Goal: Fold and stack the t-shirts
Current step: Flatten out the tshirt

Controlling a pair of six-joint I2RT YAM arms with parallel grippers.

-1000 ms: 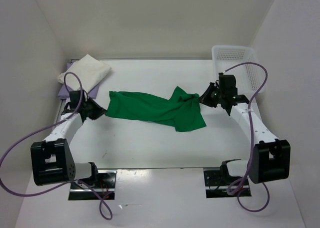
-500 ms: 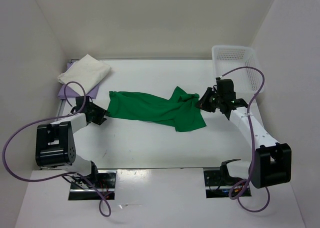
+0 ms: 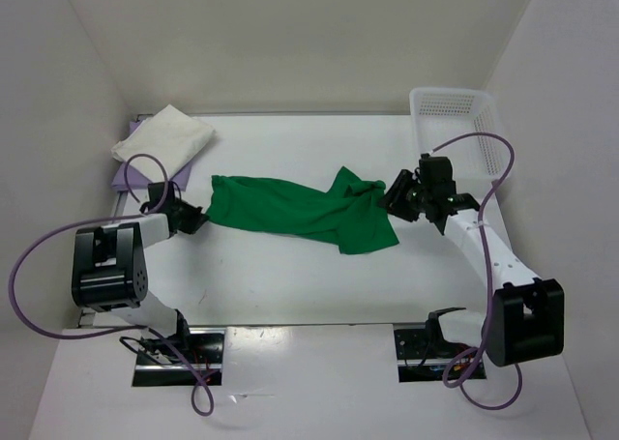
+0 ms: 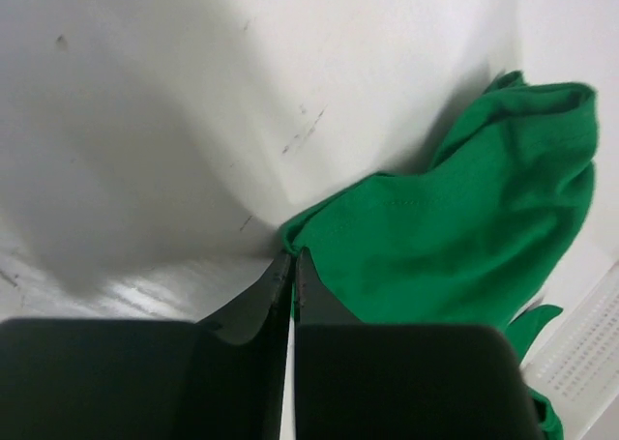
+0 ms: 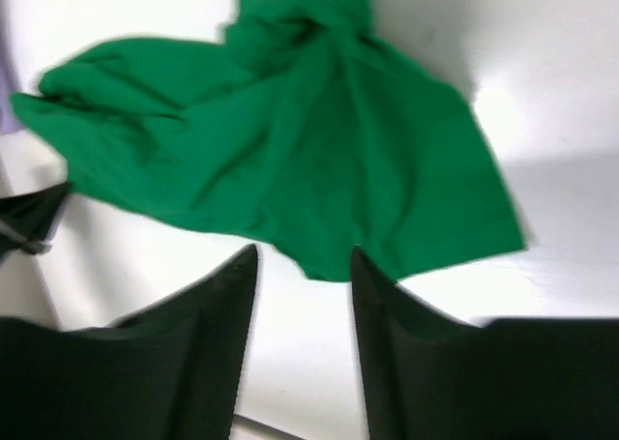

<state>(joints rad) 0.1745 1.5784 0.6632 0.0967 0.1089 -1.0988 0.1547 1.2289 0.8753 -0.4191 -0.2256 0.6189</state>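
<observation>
My left gripper is at the opposite end of the green t-shirt. My right gripper will grab the green t-shirt's near edge (image 3: 345, 250) (image 5: 330, 275) at the other end next, to spread the t-shirt for folding.
The bright green t-shirt (image 3: 300, 211) lies crumpled and stretched across the middle of the table. My left gripper (image 3: 198, 218) is at its left end. In the left wrist view the jaws are shut (image 4: 292, 256), with a sliver of the green t-shirt's (image 4: 455, 218) edge pinched between the tips. My right gripper (image 3: 392, 193) stands open at the shirt's right end. Its fingers hover above the table by the end of the green cloth (image 5: 290, 140) without closing on it (image 5: 305, 256). The cream-white t-shirt (image 3: 164, 135) lies folded on the lavender one (image 3: 124, 177) at the back left.
A white lattice basket (image 3: 450, 121) stands at the back right, close behind the right arm, and shows at the corner of the left wrist view (image 4: 580, 343). White walls enclose the table on three sides. Purple cables loop off both arms.
The left arm drew back and low, and its gripper opened, then shut on the shirt's left edge. The right gripper opened partway at the shirt's right end.
</observation>
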